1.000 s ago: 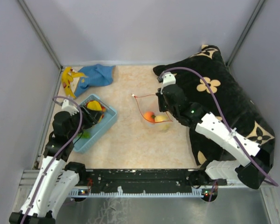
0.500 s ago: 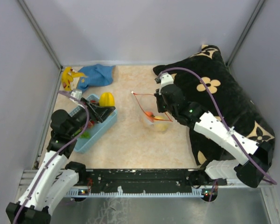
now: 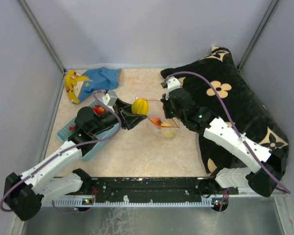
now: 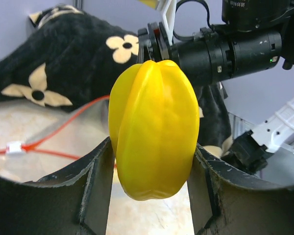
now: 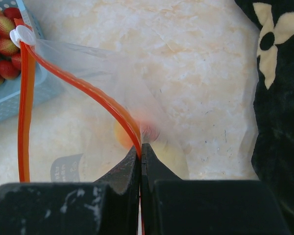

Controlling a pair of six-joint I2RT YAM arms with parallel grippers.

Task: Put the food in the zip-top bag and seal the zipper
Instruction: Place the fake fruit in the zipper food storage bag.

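My left gripper should move the yellow ridged fruit about 6 cm down and about 5 cm outward to the bag's opening next, since the opening lies beyond the fruit. If I opened now, the fruit would fall outside.
My left gripper (image 3: pixel 137 110) is shut on a yellow ridged fruit (image 3: pixel 140 106) and holds it in the air just left of the bag's mouth. In the left wrist view the fruit (image 4: pixel 154 122) sits between both fingers. The clear zip-top bag (image 3: pixel 162 129) lies mid-table with an orange-pink peach (image 3: pixel 157 122) and a pale yellow fruit (image 3: pixel 169 129) inside. My right gripper (image 3: pixel 169 113) is shut on the bag's orange-red zipper strip (image 5: pixel 88 90) and holds the mouth open and raised. In the right wrist view that gripper (image 5: pixel 141 148) pinches the strip; the white end piece (image 5: pixel 20 35) is at the upper left.
A light-blue basket (image 3: pixel 90 149) lies under my left arm, with red strawberries (image 5: pixel 2 44) in it. A blue cloth (image 3: pixel 104 78) with a yellow printed figure lies at the back left. A black flowered pillow (image 3: pixel 240 107) fills the right side.
My left arm has lifted the yellow fruit out of the basket and carried it right to the bag's mouth. The right gripper has kept its hold on the strip, shifting slightly.
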